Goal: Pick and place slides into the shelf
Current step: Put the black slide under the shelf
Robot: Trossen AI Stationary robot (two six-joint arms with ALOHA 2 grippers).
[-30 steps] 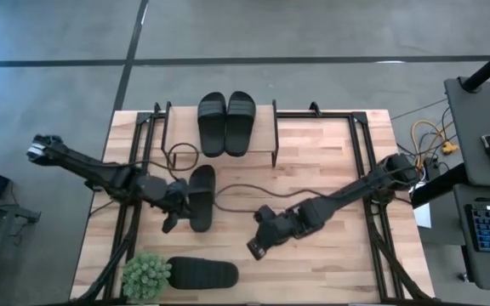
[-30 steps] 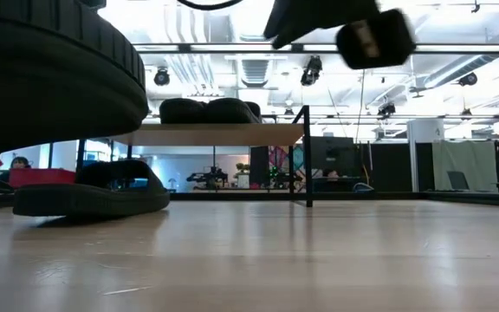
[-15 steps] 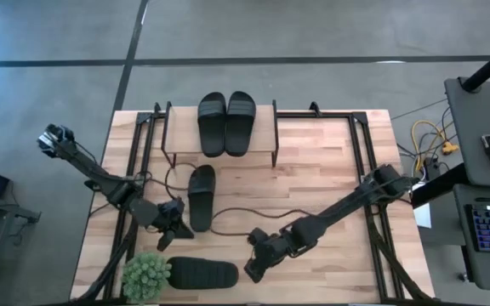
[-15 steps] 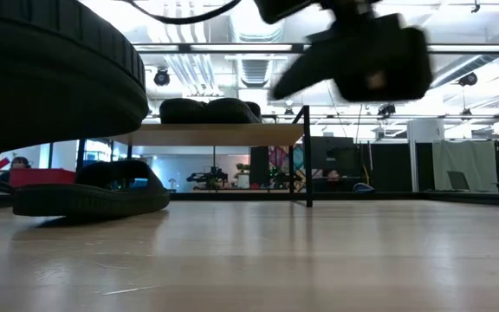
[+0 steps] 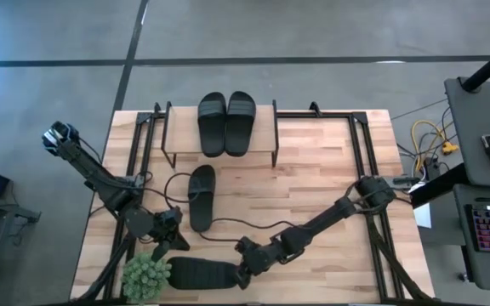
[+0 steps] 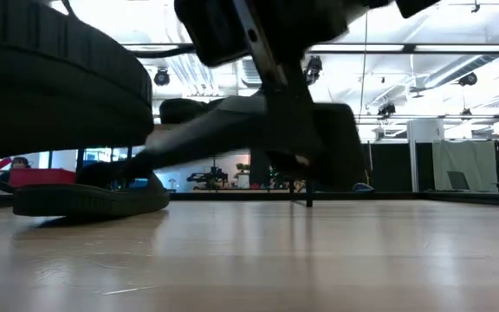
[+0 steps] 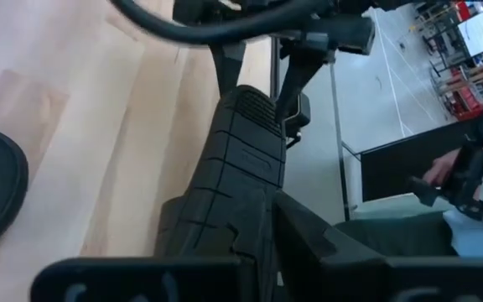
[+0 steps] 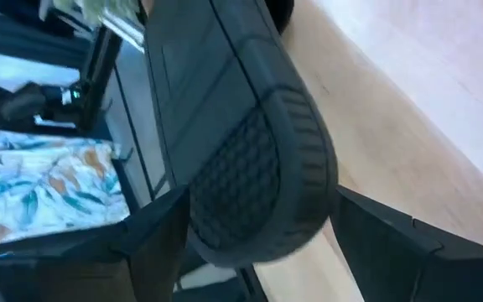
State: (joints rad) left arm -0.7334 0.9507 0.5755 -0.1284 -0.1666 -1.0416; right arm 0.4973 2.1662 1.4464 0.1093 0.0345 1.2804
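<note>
My right gripper is to take hold of the slide by its end next, so that it can put the black slide into the shelf.
Two black slides lie side by side on the shelf at the table's far edge. A third slide lies flat on the table in front of the shelf. The last slide lies upside down along the near edge, its right end off the table. My right gripper is open at that slide's right end, with one finger on each side of it. My left gripper is shut just above the same slide's left end, beside the plant.
A small green potted plant stands at the near left corner, against the near slide's left end. A black cable trails across the table's middle. Black frame rails run along both sides. Bare wood lies at the right.
My right gripper has gone toward the table's near left and down to the near slide's right end. My left gripper has left the middle slide and gone toward the near edge, to the near slide's left end. No slide has shifted.
</note>
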